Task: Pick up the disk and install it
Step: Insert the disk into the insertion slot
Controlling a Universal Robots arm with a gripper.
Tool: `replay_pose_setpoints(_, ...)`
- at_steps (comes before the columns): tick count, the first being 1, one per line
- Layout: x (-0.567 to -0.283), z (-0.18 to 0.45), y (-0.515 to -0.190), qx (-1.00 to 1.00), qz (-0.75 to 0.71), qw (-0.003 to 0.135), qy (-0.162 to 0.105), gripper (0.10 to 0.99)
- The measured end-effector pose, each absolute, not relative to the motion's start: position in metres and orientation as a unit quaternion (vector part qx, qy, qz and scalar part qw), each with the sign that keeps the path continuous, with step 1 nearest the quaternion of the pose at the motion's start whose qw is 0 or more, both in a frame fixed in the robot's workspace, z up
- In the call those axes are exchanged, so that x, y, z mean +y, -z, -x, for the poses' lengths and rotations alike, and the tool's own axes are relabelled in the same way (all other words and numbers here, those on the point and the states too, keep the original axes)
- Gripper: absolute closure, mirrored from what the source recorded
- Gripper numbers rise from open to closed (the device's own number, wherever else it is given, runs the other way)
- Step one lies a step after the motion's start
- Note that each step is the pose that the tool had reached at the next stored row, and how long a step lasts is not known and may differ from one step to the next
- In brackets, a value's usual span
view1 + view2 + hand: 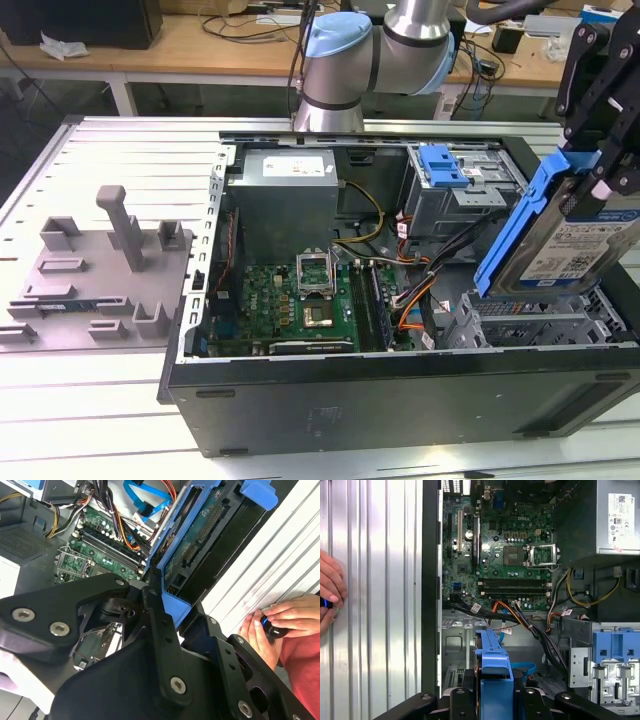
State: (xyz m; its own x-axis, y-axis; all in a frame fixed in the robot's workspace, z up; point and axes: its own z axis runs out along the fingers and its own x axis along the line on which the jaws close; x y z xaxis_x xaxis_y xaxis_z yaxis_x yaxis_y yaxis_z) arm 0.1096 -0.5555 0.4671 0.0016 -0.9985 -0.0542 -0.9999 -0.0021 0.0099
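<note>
In the exterior view the disk's lower edge still hangs above the metal drive cage, so it is too early to release. My gripper lowers the disk first.
My gripper is shut on the disk, a silver drive with a white-and-blue label in a blue carrier bracket. It hangs tilted on edge at the exterior view's right, over the metal drive cage in the open computer case. In the second wrist view the black fingers clamp the blue carrier, and the disk's green underside faces the camera. The first wrist view looks along the carrier's blue edge into the case.
Inside the case lie the motherboard, a power supply, cable bundles and a bay with blue latches. A grey fixture with upright posts stands at the exterior view's left. A person's hand rests on the ribbed table beside the case.
</note>
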Motion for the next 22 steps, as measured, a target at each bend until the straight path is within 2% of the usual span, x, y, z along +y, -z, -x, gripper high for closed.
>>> replay_pose_setpoints(22, -0.5584, -0.1113, -0.4570, 0.705, 0.709, 0.015, -0.023, 0.718)
